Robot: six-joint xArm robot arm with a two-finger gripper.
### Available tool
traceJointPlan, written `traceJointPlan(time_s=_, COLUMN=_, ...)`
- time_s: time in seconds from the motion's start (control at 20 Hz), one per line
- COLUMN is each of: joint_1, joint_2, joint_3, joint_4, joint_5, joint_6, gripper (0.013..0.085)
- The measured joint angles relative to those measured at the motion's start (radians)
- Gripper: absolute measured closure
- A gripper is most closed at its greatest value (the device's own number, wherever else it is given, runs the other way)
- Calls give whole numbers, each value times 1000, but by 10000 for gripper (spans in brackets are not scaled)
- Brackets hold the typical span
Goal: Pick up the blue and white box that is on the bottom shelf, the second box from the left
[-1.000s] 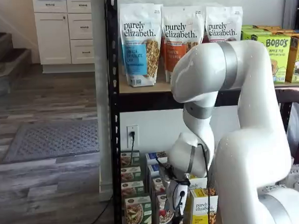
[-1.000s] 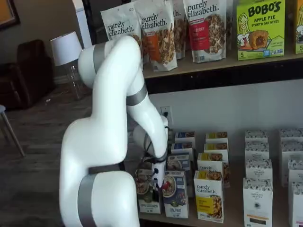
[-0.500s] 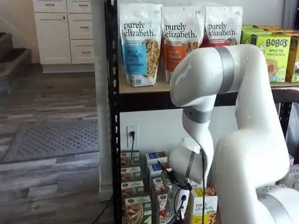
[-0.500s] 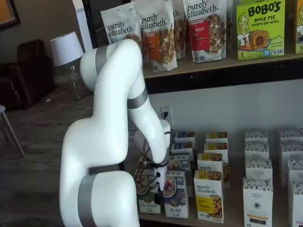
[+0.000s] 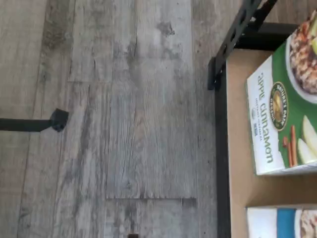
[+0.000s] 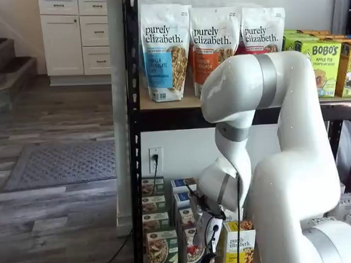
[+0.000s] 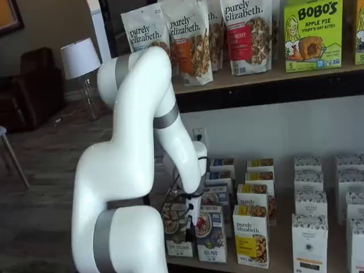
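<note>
The blue and white box (image 6: 193, 253) has cartons close on both sides of it, so next my gripper needs to grab it by its top end (image 6: 191, 229).
The blue and white box (image 7: 211, 234) stands upright at the front of the bottom shelf (image 7: 280, 250), between a green carton (image 7: 175, 230) and a yellow carton (image 7: 252, 236). In a shelf view the same box (image 6: 193, 253) is partly hidden by the arm. My gripper (image 7: 189, 226) hangs low in front of the box's left edge, between it and the green carton, and holds nothing. Its black fingers (image 6: 206, 259) show side-on in both shelf views, and its jaws stand open. The wrist view shows a corner of the blue and white box (image 5: 285, 222) beside the green carton (image 5: 282, 116).
The black steel upright (image 6: 133, 133) frames the rack's left side. Granola bags (image 6: 164, 51) and Bobo's boxes (image 7: 312, 34) fill the upper board. White cartons (image 7: 309, 242) stand further right. A cord hangs from the wall socket (image 6: 155, 158). Wooden floor (image 5: 124, 119) lies before the rack.
The arm has sunk a little and the gripper has shifted slightly right, closer to the blue and white box. The boxes have not moved.
</note>
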Motion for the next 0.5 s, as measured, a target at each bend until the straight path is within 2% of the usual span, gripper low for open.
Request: traceJointPlan(time_s=0.5, joint_1=-20, joint_2=-16, joint_3=-27, joint_4=-6, joint_5=33, joint_6=-1, gripper=130)
